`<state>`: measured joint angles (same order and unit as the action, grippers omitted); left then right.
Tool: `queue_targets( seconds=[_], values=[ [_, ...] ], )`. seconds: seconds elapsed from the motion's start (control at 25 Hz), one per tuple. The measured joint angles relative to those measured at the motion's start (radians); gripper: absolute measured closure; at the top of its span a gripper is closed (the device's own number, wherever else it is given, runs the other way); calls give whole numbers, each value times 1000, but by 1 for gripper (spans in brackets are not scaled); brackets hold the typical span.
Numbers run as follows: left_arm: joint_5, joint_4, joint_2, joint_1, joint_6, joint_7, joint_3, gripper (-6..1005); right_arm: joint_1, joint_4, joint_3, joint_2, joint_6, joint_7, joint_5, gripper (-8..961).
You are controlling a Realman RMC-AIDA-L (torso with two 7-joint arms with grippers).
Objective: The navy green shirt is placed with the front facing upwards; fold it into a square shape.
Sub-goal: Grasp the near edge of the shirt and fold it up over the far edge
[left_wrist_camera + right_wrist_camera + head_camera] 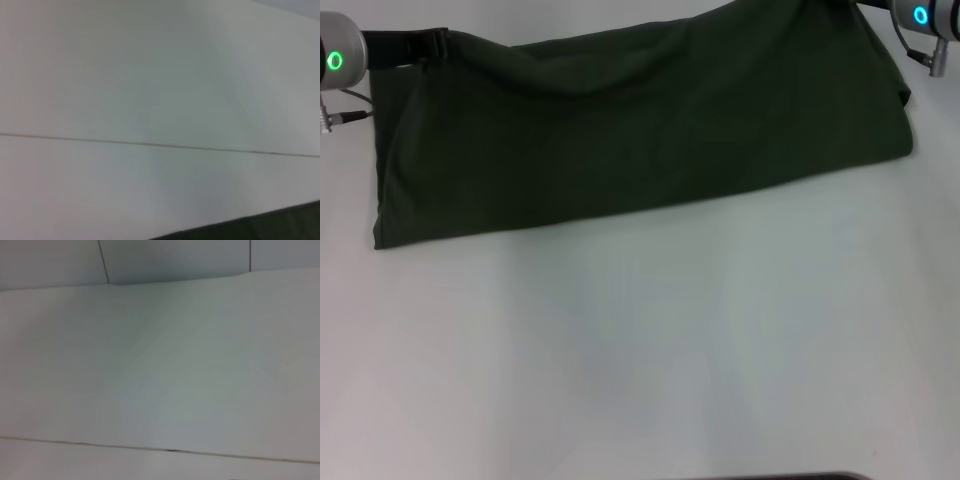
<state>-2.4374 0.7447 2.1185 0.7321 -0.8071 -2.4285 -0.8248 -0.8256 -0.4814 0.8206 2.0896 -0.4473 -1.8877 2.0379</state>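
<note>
The shirt's held corner (835,6) is over the folded shirt's far edge (790,12). My right gripper needs to let go of the corner now.
The navy green shirt (640,130) lies across the far part of the white table (640,350) as a wide folded band. Only plain green cloth shows; the lettering and neck label are hidden. Its far edge sags in the middle and rises toward both far corners. My left gripper (425,45) is at the shirt's far left corner, touching the cloth. My right gripper (870,6) is at the far right corner, mostly cut off by the picture's edge. A dark sliver (260,227) in the left wrist view looks like the shirt's edge.
The white table stretches bare from the shirt's near edge toward me. A thin seam crosses the tabletop in the left wrist view (150,144) and in the right wrist view (170,450). Grey tiled surfaces (175,260) lie beyond the table's far edge.
</note>
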Motion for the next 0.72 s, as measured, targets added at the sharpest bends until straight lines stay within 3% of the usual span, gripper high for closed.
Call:
queue_targets(
  seconds=[0.16, 0.32, 0.72],
  values=[
    [2, 3, 2, -4, 3, -3, 6, 834, 0, 2, 5, -2, 3, 0, 5, 830],
    [4, -9, -9, -6, -4, -44, 10, 831, 3, 3, 34, -6, 0, -1, 8, 785],
    [-7, -2, -14, -31, 23, -103, 12, 795, -11, -5, 56, -5, 25, -4, 10, 538]
  ],
)
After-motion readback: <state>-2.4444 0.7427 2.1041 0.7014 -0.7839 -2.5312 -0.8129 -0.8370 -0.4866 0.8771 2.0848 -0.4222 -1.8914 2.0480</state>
